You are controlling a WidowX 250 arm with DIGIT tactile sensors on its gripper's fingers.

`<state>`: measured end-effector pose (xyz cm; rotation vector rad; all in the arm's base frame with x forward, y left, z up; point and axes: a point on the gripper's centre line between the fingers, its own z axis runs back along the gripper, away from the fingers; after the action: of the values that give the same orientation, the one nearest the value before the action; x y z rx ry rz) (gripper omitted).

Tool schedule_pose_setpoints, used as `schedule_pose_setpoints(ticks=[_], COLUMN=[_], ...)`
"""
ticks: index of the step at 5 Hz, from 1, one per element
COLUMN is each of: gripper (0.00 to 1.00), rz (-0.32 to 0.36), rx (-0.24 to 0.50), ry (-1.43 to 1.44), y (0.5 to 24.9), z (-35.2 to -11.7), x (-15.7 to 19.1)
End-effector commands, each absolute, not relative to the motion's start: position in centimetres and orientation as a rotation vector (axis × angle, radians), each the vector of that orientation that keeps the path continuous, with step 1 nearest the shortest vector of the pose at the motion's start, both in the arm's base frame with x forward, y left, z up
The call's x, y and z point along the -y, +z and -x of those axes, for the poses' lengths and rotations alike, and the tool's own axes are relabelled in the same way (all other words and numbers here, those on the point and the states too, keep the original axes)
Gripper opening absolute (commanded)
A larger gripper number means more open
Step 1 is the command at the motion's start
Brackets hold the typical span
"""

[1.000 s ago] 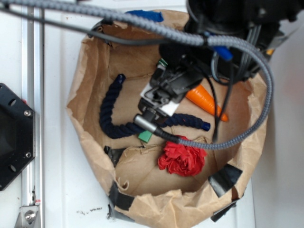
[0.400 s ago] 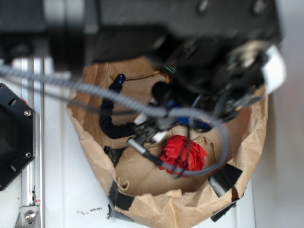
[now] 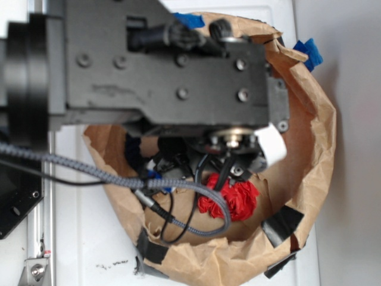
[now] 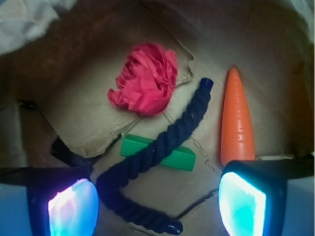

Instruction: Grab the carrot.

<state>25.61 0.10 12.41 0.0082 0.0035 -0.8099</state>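
I should reach the orange carrot and grab it by its thick part (image 4: 238,148), so that its narrow tip (image 4: 233,74) stays free.
The orange carrot (image 4: 237,120) lies on the floor of the brown paper bag, at the right of the wrist view, its tip pointing away. Its wide end is hidden behind my right finger (image 4: 242,205). My gripper (image 4: 157,206) is open and empty above the bag floor, its glowing pads wide apart, with the carrot just beyond the right one. In the exterior view the arm's black body (image 3: 166,65) covers the carrot and the gripper.
A dark blue rope (image 4: 162,152) curves between the fingers and over a green block (image 4: 177,156). A red ruffled cloth ball (image 4: 145,78) (image 3: 232,199) lies farther off. The paper bag walls (image 3: 309,131) ring everything. Grey cable (image 3: 119,179) loops across the bag.
The arm has swung over the bag and now covers the carrot, rope and gripper in the exterior view, where the carrot showed a second ago.
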Motion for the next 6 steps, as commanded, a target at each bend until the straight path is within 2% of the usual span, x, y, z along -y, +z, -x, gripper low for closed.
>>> schedule_pose_setpoints(ticks=[1, 2, 4, 6], gripper=[1.0, 1.0, 1.0, 1.0], rz=[-0.017, 0.004, -0.008, -0.021], rx=[0.038, 0.053, 0.044, 0.032], ry=[-0.848, -0.869, -0.944, -0.947], y=[11.2, 11.1, 11.1, 10.7], z=[-27.7, -28.5, -31.6, -32.2], x=[-2.6, -3.9, -4.8, -5.6])
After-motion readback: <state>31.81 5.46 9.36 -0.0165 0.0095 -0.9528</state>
